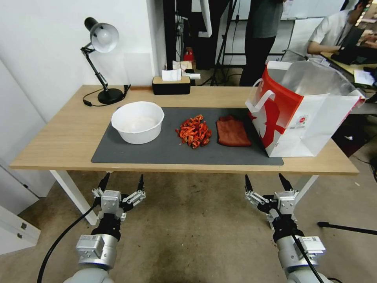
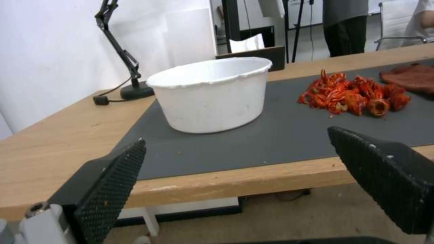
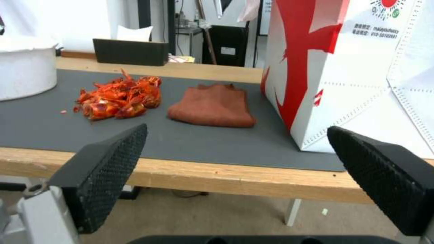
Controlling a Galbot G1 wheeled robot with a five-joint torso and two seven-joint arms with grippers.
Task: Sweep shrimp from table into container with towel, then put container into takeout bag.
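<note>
I should pinch the white container by its thin rim (image 1: 113, 120) with my left gripper next, because the container's round body is wider than my open fingers.
A heap of red-orange shrimp (image 1: 194, 132) (image 2: 355, 95) (image 3: 120, 97) lies mid-mat on the table (image 1: 66, 137). Left of it stands the white container (image 1: 138, 121) (image 2: 211, 93) (image 3: 25, 66), upright. The rust-red towel (image 1: 232, 132) (image 3: 212, 105) (image 2: 409, 77) lies folded just right of the heap. The red-and-white takeout bag (image 1: 302, 114) (image 3: 357, 67) stands open at the mat's right end. My left gripper (image 1: 122, 182) (image 2: 235, 176) is held open just in front of the table's front edge, before the container. My right gripper (image 1: 267, 182) (image 3: 237, 176) is open too, low in front of the towel and bag.
A black desk lamp (image 1: 100, 59) stands at the table's back left, its base and cable on the wood. A black tissue box (image 1: 171, 84) sits at the back middle. The dark grey mat (image 1: 157, 151) reaches close to the front edge. White table legs (image 1: 74, 194) stand near my left arm.
</note>
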